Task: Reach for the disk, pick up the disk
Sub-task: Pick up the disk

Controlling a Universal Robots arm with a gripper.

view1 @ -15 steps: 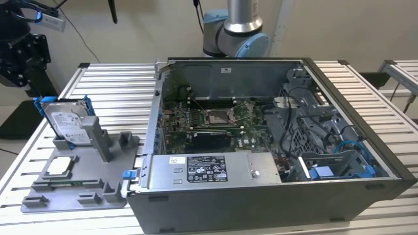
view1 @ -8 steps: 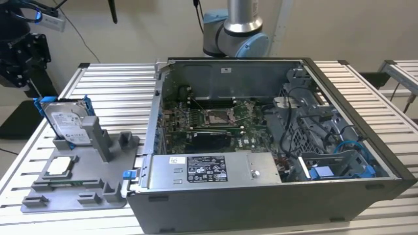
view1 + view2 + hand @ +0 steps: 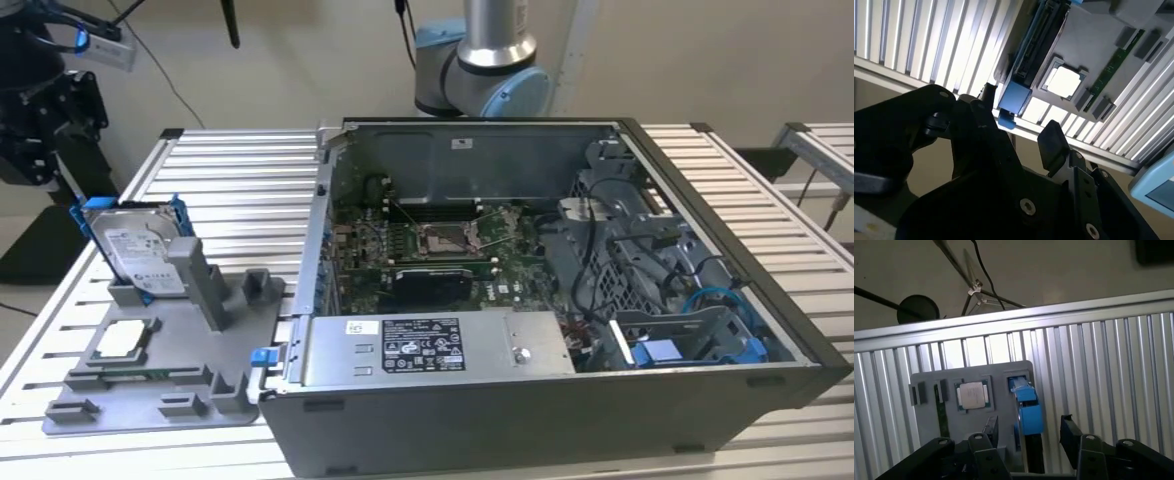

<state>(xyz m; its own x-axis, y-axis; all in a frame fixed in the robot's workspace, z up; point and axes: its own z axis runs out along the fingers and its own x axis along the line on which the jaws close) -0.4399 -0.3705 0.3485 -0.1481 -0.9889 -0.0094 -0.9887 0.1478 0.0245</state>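
Observation:
Next, my gripper grabs the disk across its upper end (image 3: 135,217), which stands free, since the grey holder's slot (image 3: 130,294) encloses the disk's lower end.
The disk (image 3: 134,245) stands on edge in a slot of the grey holder (image 3: 174,385) at the exterior view's left, its white label facing out and its blue carrier around it. My gripper (image 3: 60,150) hangs above and to the left of it, beyond the table's edge. In both wrist views the disk appears edge-on by its blue carrier (image 3: 1026,407) (image 3: 1015,97). The gripper (image 3: 1029,429) (image 3: 1019,120) is open, with its black fingers (image 3: 1069,430) apart on either side of the disk's line, well short of it and holding nothing.
A small square silver chip (image 3: 123,338) (image 3: 972,395) (image 3: 1064,81) lies flat in the holder beside the disk. An open computer case (image 3: 534,300) takes up the table's middle and right. The slatted metal table (image 3: 240,180) ends just left of the holder.

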